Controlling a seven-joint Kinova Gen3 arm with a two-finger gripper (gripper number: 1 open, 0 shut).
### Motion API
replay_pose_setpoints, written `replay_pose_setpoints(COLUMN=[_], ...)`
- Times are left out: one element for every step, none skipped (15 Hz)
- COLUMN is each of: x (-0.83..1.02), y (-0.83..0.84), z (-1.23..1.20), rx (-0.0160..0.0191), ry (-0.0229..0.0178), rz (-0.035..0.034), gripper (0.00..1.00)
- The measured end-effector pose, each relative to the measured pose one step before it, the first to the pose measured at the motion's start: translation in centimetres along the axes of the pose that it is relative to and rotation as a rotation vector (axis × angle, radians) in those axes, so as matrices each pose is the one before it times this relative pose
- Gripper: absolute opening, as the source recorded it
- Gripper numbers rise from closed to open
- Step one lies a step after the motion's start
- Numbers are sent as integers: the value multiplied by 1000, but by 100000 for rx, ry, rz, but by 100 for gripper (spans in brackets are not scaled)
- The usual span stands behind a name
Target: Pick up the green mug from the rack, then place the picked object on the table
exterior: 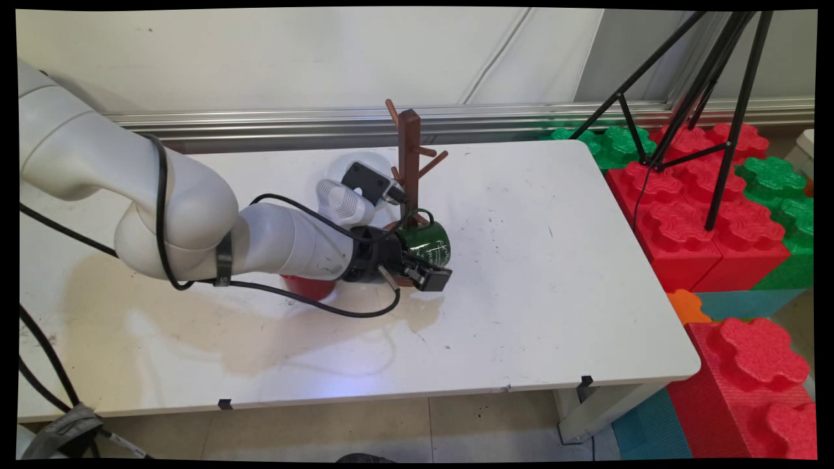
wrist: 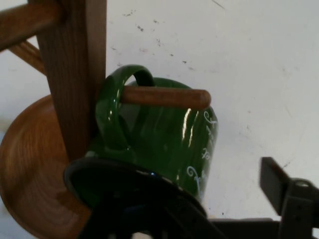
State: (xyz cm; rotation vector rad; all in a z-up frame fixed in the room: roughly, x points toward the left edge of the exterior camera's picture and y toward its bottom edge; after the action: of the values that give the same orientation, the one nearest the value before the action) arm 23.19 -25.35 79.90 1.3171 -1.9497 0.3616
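Note:
Next, my gripper grabs the dark green mug by its rim (wrist: 144,175). Then my gripper lifts the mug off the peg of the mug tree (wrist: 172,97).
A dark green mug (exterior: 427,240) with white lettering hangs by its handle on a low peg (wrist: 167,97) of the brown wooden mug tree (exterior: 409,153), near the table's middle. In the hand view the handle (wrist: 119,107) loops over the peg, hard against the post. My gripper (exterior: 420,268) is right at the mug's mouth, just in front of the tree's round base (wrist: 30,169). It stands open: one black finger (wrist: 281,191) is clear of the mug's side with bare table between them. The other finger is at the mug's mouth.
A red cup (exterior: 309,286) sits under the forearm, mostly hidden. A white bowl (exterior: 355,163) lies behind the wrist. Red and green foam blocks (exterior: 690,215) and a black tripod (exterior: 710,104) stand past the table's right edge (exterior: 651,260).

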Motion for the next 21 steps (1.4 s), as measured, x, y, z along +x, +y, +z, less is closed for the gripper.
replay_pose_setpoints(x=[-50, -28, -44, -66, -77, -56, -102, -87, -137, -112, -98, -105, -50, -15, -14, 3, 37, 33, 48, 36, 42], y=[0, -10, -21, -17, -3, 15, 32, 26, 45, 48, 48, 64, 64, 38, 84, 120, 127, 126, 157, 168, 175], z=[62, 19, -29, -58, -91, -84, -139, -118, -224, -238, -233, -325, -256, -151, -238, -280, -250, -226, -268, -272, -245], rx=[155, 293, 417, 459, 370, 204, 265, 147, 225, 140, 158, 203, 50, -20, -121, -144, -265, -217, -290, -369, -483], ry=[257, 370, 353, 321, 239, 144, 146, 42, 96, 92, 78, 144, 137, 94, 150, 235, 267, 174, 219, 127, 138], rz=[568, 573, 367, 322, 304, 194, 296, 214, 371, 369, 401, 621, 633, 481, 920, 1069, 1062, 720, 876, 872, 989], gripper=[0, 0, 0, 0, 0, 0, 0, 0, 0, 0, 0, 0, 0, 0, 0, 0, 0, 0, 0, 0, 0])
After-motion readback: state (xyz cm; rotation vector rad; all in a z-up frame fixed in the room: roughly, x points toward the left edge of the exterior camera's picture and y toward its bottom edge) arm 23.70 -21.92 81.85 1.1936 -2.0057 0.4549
